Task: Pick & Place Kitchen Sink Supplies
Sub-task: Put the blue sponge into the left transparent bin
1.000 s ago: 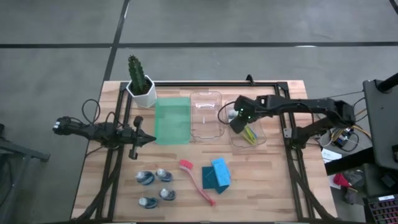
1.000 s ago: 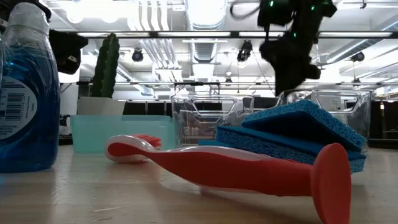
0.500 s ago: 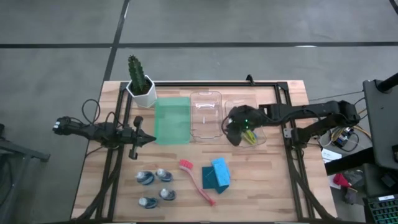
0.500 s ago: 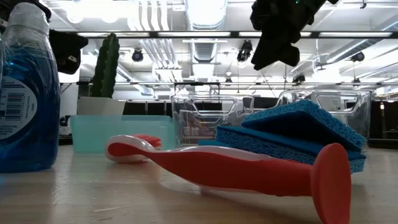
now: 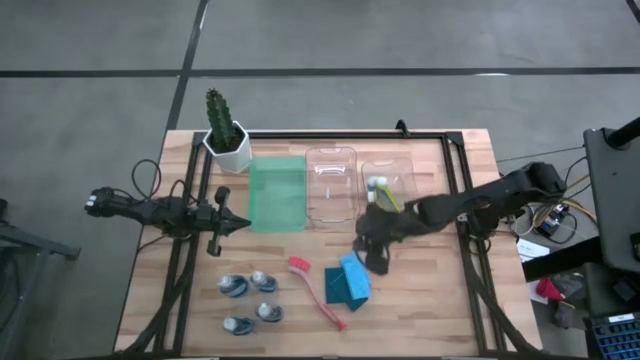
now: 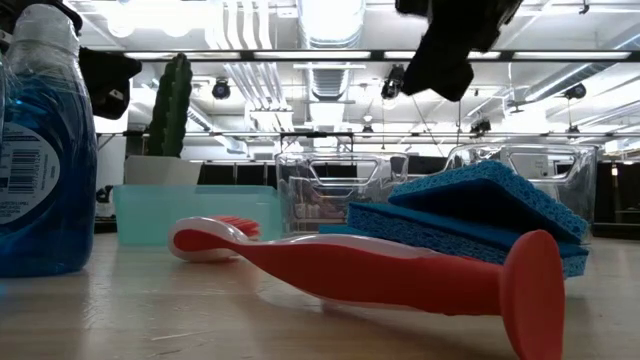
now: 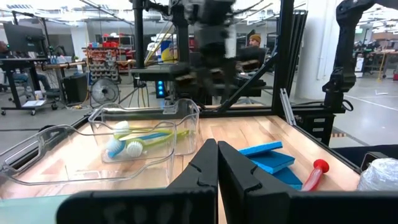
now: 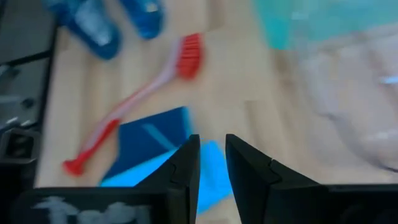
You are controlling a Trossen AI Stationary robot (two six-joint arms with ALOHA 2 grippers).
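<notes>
The robot's right gripper should next grab the lighter blue sponge by its short end (image 5: 358, 293) (image 8: 115, 180), so that it can place the sponge in a clear tray.
Three stacked blue sponges (image 5: 348, 281) lie on the table, also visible in the right wrist view (image 8: 152, 143). A pink long-handled brush (image 5: 318, 292) lies beside them. Several blue-white bottles (image 5: 250, 300) lie to its left. Yellow-green and blue white-headed brushes (image 5: 385, 196) lie in the right clear tray (image 5: 412, 222). My right gripper (image 5: 377, 260) hovers nearly shut above the sponges' right edge, holding nothing; its fingers (image 8: 186, 163) point down at them. My left gripper (image 5: 236, 222) waits shut by the green tray (image 5: 277, 194).
A potted cactus (image 5: 225, 132) stands at the far left corner. A second clear tray (image 5: 332, 185) sits between the green tray and the right one. Bare wood lies right of the sponges and along the near edge. A black frame runs along the table's far and side edges.
My right gripper has risen out of the right clear tray and travelled toward the table's near edge, ending above the blue sponges. The white-headed brushes stay lying in that tray.
</notes>
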